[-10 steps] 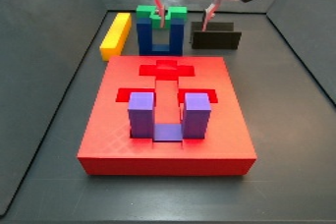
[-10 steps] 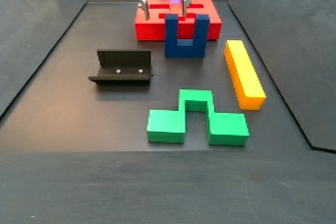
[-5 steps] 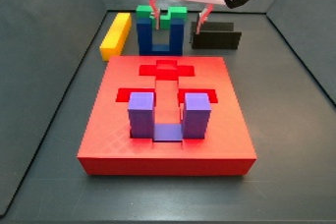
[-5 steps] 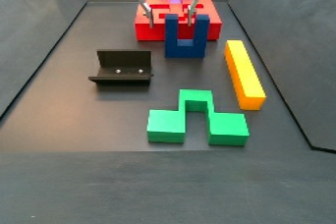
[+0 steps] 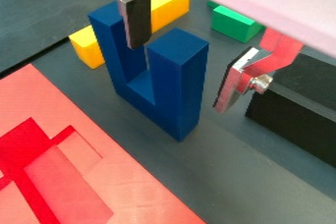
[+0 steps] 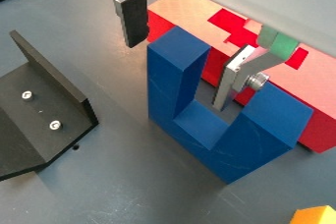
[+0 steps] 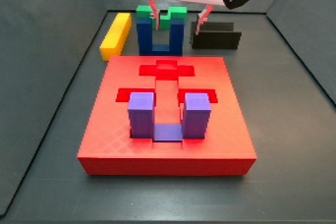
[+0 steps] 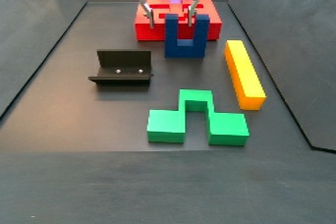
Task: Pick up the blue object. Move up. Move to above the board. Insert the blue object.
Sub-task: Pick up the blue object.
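Observation:
My gripper grips the blue object by one upright prong (image 7: 176, 36) next, to lift it and insert the U-shaped block into the board (image 7: 168, 144).
The blue object (image 7: 160, 37) is a dark blue U-shaped block standing prongs up on the floor just beyond the board (image 7: 168, 144), a big red slab. It also shows in the side view (image 8: 184, 37) and in both wrist views (image 5: 155, 69) (image 6: 210, 120). My gripper (image 7: 180, 16) (image 8: 175, 12) is open and straddles one prong. In both wrist views (image 5: 182, 71) (image 6: 179, 71) one finger (image 5: 132, 17) hangs in the slot between the prongs and the other finger (image 5: 241, 79) is outside the prong. Small gaps show on both sides.
A purple U-shaped block (image 7: 171, 116) sits in a recess of the board. A yellow bar (image 7: 117, 33) (image 8: 245, 72) lies beside the blue object. The fixture (image 7: 217, 37) (image 8: 122, 68) stands on its other side. A green block (image 8: 197, 117) lies farther off.
The gripper has shifted slightly and come down a little over the blue object's prong. The block itself has not moved.

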### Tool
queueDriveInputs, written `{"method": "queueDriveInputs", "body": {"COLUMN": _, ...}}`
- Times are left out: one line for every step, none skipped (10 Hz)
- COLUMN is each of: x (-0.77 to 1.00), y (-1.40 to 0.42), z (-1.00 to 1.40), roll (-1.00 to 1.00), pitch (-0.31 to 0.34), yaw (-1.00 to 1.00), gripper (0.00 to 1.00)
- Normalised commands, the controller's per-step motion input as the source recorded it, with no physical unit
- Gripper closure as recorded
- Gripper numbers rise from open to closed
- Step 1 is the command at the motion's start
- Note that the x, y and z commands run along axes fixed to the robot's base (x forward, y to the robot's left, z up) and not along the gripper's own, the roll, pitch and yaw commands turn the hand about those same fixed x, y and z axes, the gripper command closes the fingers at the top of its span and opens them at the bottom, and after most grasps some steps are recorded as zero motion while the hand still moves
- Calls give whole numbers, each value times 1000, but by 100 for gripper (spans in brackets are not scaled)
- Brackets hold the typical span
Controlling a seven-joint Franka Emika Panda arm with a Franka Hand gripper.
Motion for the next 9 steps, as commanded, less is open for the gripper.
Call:
{"method": "queueDriveInputs", "body": {"x": 0, "y": 0, "z": 0, "roll": 0, "pitch": 0, "yaw": 0, "gripper": 100}}
{"method": "queueDriveInputs", "body": {"x": 0, "y": 0, "z": 0, "roll": 0, "pitch": 0, "yaw": 0, "gripper": 100}}
{"method": "queueDriveInputs", "body": {"x": 0, "y": 0, "z": 0, "roll": 0, "pitch": 0, "yaw": 0, "gripper": 100}}
{"method": "queueDriveInputs", "body": {"x": 0, "y": 0, "z": 0, "roll": 0, "pitch": 0, "yaw": 0, "gripper": 100}}
{"method": "queueDriveInputs", "body": {"x": 0, "y": 0, "z": 0, "roll": 0, "pitch": 0, "yaw": 0, "gripper": 100}}
{"method": "queueDriveInputs", "body": {"x": 0, "y": 0, "z": 0, "roll": 0, "pitch": 0, "yaw": 0, "gripper": 100}}
{"method": "queueDriveInputs", "body": {"x": 0, "y": 0, "z": 0, "roll": 0, "pitch": 0, "yaw": 0, "gripper": 100}}
{"method": "queueDriveInputs", "body": {"x": 0, "y": 0, "z": 0, "roll": 0, "pitch": 0, "yaw": 0, "gripper": 100}}
{"method": "queueDriveInputs", "body": {"x": 0, "y": 0, "z": 0, "roll": 0, "pitch": 0, "yaw": 0, "gripper": 100}}
